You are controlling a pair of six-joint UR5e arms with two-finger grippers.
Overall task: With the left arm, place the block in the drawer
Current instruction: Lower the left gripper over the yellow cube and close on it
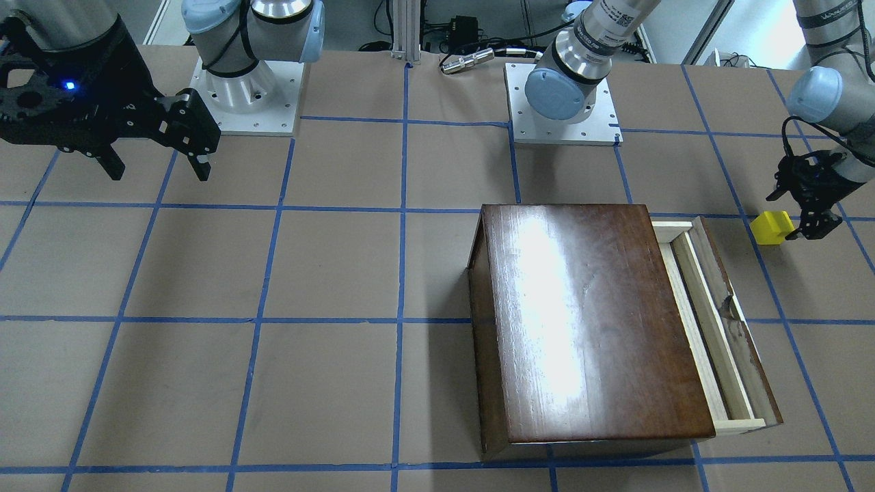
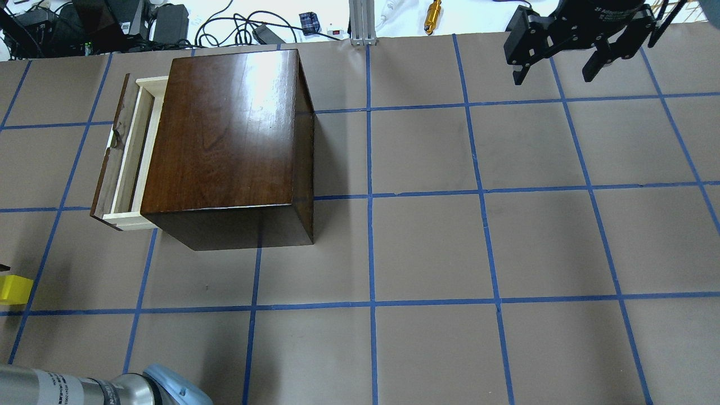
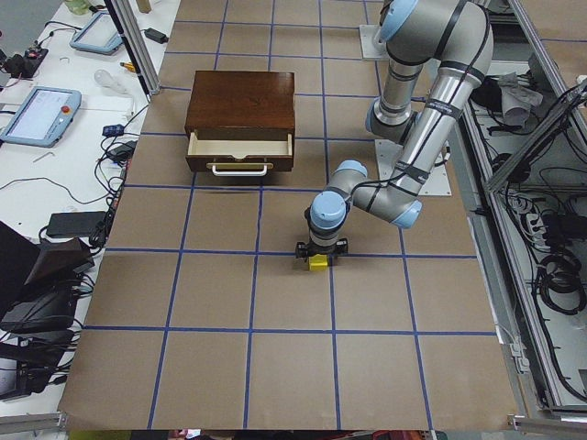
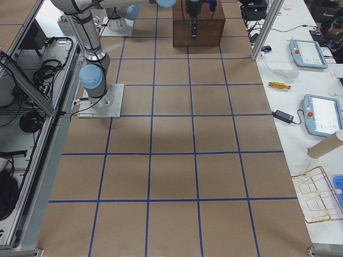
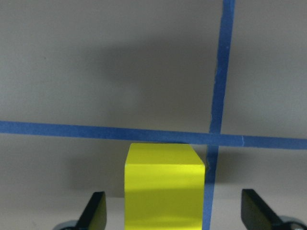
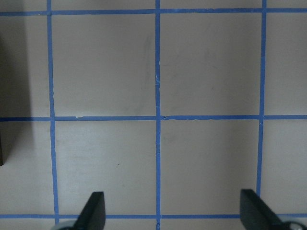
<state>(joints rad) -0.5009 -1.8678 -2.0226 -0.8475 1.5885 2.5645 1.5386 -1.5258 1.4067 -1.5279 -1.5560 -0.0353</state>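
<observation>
My left gripper grabs the opposite sides of the small yellow block [image 1: 772,227] next, to put it in the drawer [image 1: 711,321].
The small yellow block [image 1: 772,227] sits on the table beside the drawer's front; it also shows at the overhead view's left edge [image 2: 14,289]. My left gripper [image 1: 796,215] is low over it and open. In the left wrist view the block [image 5: 163,187] stands between the two fingertips [image 5: 93,213], with a gap on each side. The drawer [image 1: 711,321] is pulled partly out of the dark-brown cabinet [image 1: 588,321] and its pale tray is empty. My right gripper [image 1: 158,171] hangs open and empty, far from the cabinet.
The cabinet [image 2: 225,135] stands on brown paper with a blue tape grid. The two arm bases [image 1: 246,89] sit at the robot's table edge. Cables and a brass fitting [image 2: 432,10] lie past the far edge. Tablets [image 3: 41,115] lie on the side bench.
</observation>
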